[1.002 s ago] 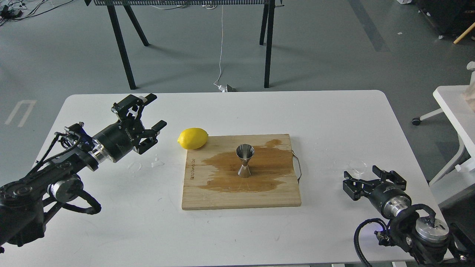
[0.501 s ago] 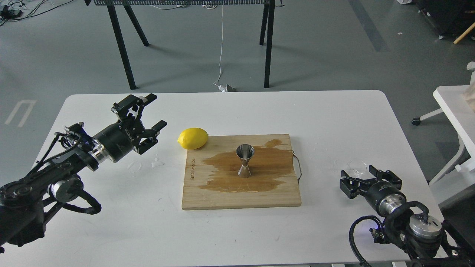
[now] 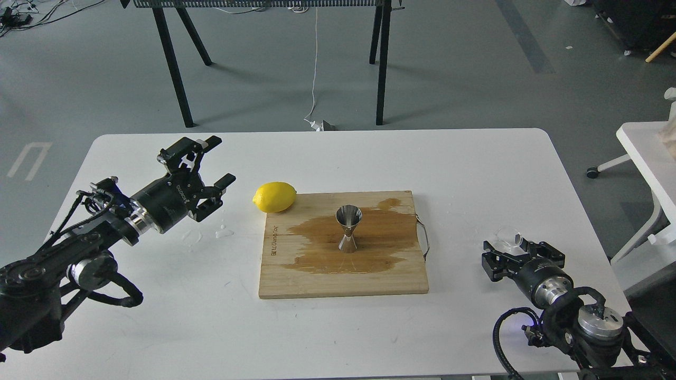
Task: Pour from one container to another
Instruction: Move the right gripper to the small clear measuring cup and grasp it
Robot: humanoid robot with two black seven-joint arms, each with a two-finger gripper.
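Note:
I will next use my right gripper to grab the small clear glass tumbler by its side (image 3: 507, 241). Then it can pour into the steel jigger (image 3: 348, 227).
The clear glass tumbler (image 3: 508, 235) stands on the white table, right of the board; it is faint against the tabletop. My right gripper (image 3: 519, 250) is open just in front of it, and the fingertips reach the tumbler's near side. Whether they touch it I cannot tell. The steel hourglass jigger (image 3: 348, 227) stands upright in the middle of the wooden board (image 3: 338, 282), inside a dark wet stain. My left gripper (image 3: 218, 160) hovers open and empty over the table's left part, left of the lemon.
A yellow lemon (image 3: 274, 196) lies at the board's far left corner. Small water drops (image 3: 224, 231) sit on the table left of the board. A metal handle (image 3: 425, 237) sticks out of the board's right edge. Another white table (image 3: 641, 148) stands at the far right.
My right gripper has crept forward and a little left, closing in on the tumbler. The left gripper has shifted very slightly left. Jigger, lemon and board have not moved.

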